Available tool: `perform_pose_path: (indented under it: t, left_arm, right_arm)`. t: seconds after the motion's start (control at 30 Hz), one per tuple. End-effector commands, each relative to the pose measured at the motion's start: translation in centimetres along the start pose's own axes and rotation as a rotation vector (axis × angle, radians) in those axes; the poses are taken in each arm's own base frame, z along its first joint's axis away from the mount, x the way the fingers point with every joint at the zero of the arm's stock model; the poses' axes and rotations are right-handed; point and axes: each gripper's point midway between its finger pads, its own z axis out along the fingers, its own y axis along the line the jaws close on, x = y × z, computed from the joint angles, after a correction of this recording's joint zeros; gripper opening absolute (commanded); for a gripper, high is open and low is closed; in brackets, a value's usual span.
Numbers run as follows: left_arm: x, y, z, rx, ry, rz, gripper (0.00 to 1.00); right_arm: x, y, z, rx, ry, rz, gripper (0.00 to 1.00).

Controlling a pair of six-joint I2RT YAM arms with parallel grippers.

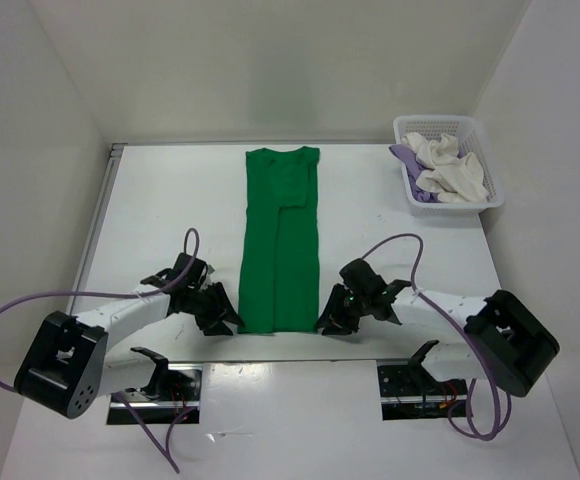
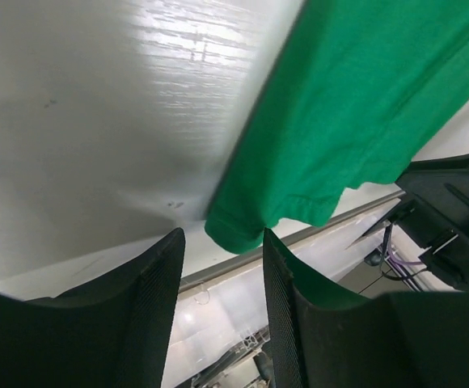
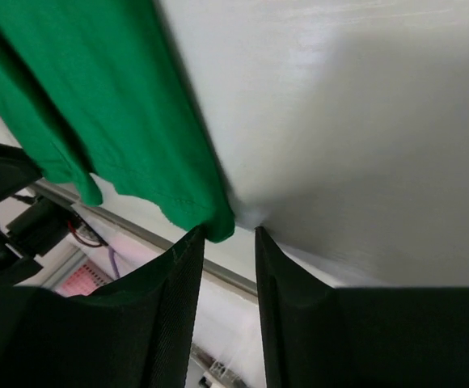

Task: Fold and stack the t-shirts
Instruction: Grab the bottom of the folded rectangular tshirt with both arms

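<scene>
My right gripper's corner is opposite the green t-shirt's near hem corner (image 1: 243, 329) (image 2: 235, 233). My left gripper will grab that near corner next, to fold the hem toward the collar.
A bright green t-shirt (image 1: 280, 240) lies flat on the white table as a long narrow strip, collar end far, hem end near. My left gripper (image 1: 232, 322) sits at its near left corner. In the left wrist view the jaws of the left gripper (image 2: 222, 242) stand open, and the green corner (image 2: 238, 230) lies just ahead of the tips. My right gripper (image 1: 323, 324) is at the near right corner. It (image 3: 230, 236) is open too, with the hem corner (image 3: 214, 225) touching its left fingertip. The white t-shirt (image 1: 450, 170) and the lavender one (image 1: 405, 158) lie crumpled in a basket.
The white lattice basket (image 1: 490, 196) stands at the far right by the side wall. White walls close in the table on the left, back and right. The table's near edge and its metal rail (image 2: 315, 234) run right in front of the shirt's hem.
</scene>
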Motion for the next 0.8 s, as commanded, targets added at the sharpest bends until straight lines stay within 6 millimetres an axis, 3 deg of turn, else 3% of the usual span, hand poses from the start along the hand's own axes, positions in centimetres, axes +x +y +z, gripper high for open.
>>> perform_pose_path:
  t: [0.0,0.13,0.23,0.53,0.57,0.67,0.77]
  left_arm:
    - [-0.6,-0.4,0.0,0.007,-0.016,0.031,0.51]
    - [-1.1,-0.3,0.4,0.003,-0.025,0.023,0.51]
    - [-1.1,-0.4,0.7,0.003,-0.010,0.027,0.45]
    - [-1.4,-0.3,0.8,-0.020,-0.003,0.058,0.17]
    - [-1.4,-0.1,0.6,-0.038,-0.001,0.064,0.10]
    - [-0.5,-0.4,0.4,-0.034,0.010,0.087,0.02]
    - [2.1,-0.3,-0.1,-0.023,0.108,0.087,0.00]
  right_arm:
    - [-0.6,2.3,0.6,-0.050,-0.011,-0.020,0.38]
    - [-0.9,2.2,0.9,-0.049,-0.023,-0.030,0.38]
    - [-1.0,2.1,1.4,-0.035,-0.017,-0.025,0.37]
    - [-0.7,1.3,1.6,0.013,0.000,-0.035,0.03]
    - [-0.1,0.7,1.3,0.040,0.017,-0.049,0.00]
    - [1.5,0.5,1.0,0.051,0.056,-0.089,0.00]
    - [4.8,0.4,0.6,0.066,0.133,-0.106,0.00]
